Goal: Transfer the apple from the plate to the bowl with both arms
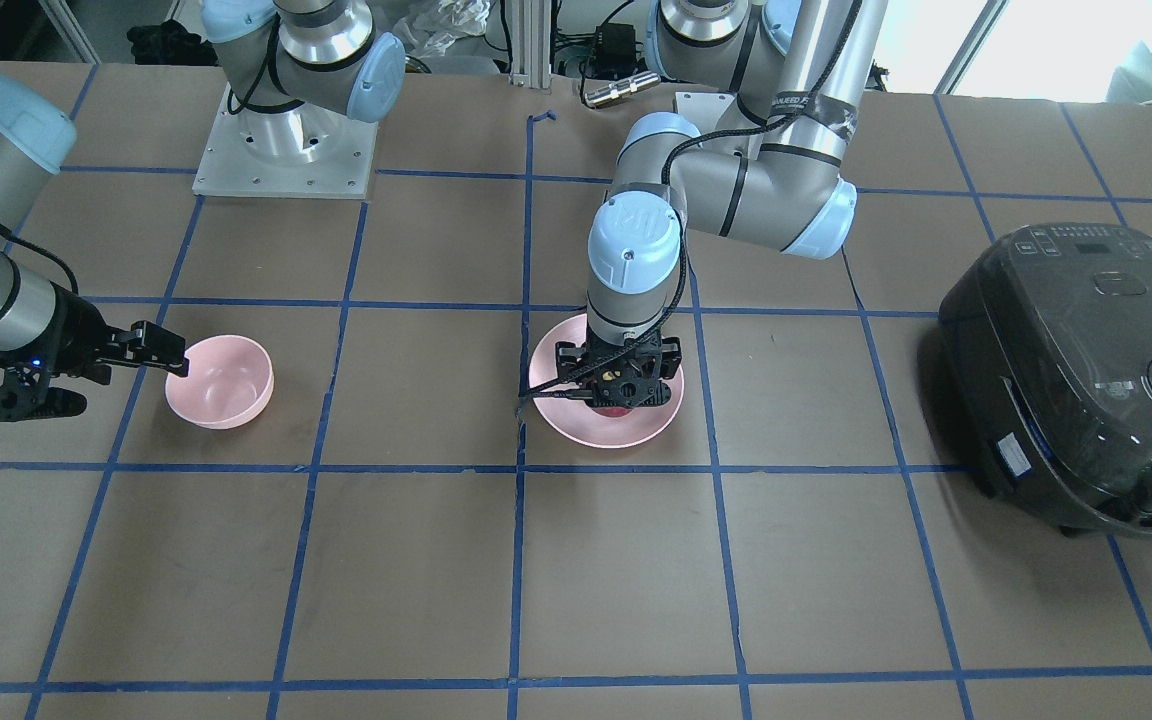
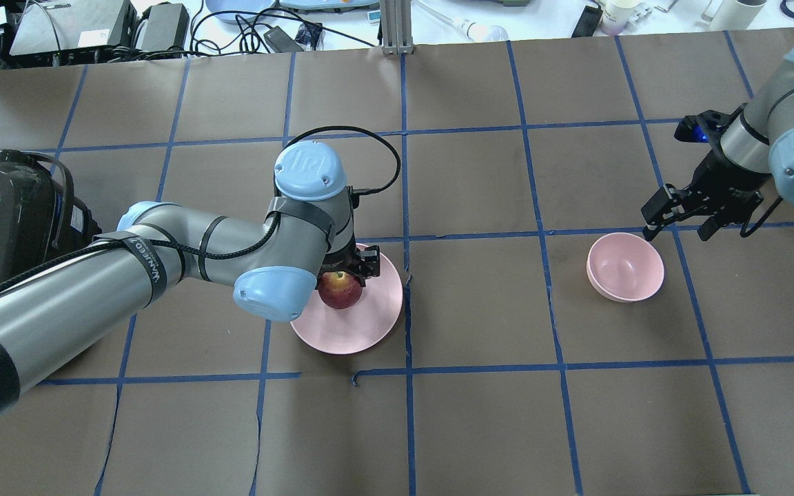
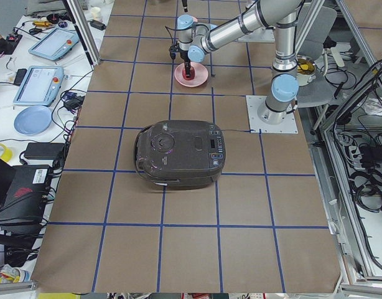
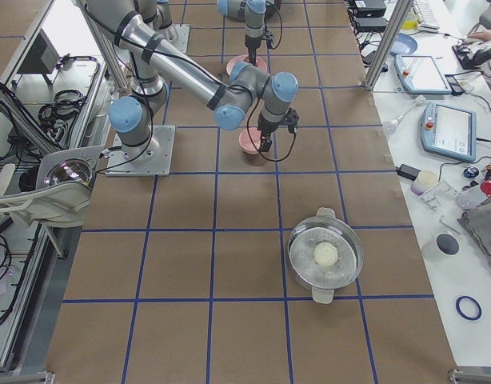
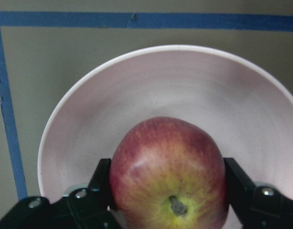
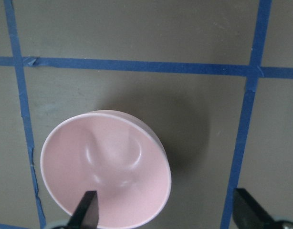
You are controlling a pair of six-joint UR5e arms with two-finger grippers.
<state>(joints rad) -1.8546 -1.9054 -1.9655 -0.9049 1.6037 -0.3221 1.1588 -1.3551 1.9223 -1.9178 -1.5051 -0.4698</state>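
Note:
The small pink bowl's opening is wider than my fingers spread, so my right gripper will grab its thin rim point(image 6: 169, 177) next.
The dark red apple point(image 2: 340, 289) sits in the pale pink plate point(image 2: 362, 331) near the table's middle. My left gripper point(image 2: 345, 279) points straight down over it. In the left wrist view its black fingers point(image 5: 99, 179) press on both sides of the apple point(image 5: 168, 167), above the plate point(image 5: 184, 81). The apple rests on the plate and is not yet lifted. The small pink bowl point(image 2: 626, 266) stands empty to the right. My right gripper point(image 2: 677, 233) hovers open just behind the bowl's rim. The right wrist view shows the bowl point(image 6: 106, 167) below its spread fingers point(image 6: 89, 210).
A black rice cooker point(image 2: 4, 207) stands at the table's left end, beside my left arm. A steel pot point(image 4: 325, 254) holding a white round thing stands at the table's right end. Blue tape lines grid the brown table top point(image 2: 480, 413).

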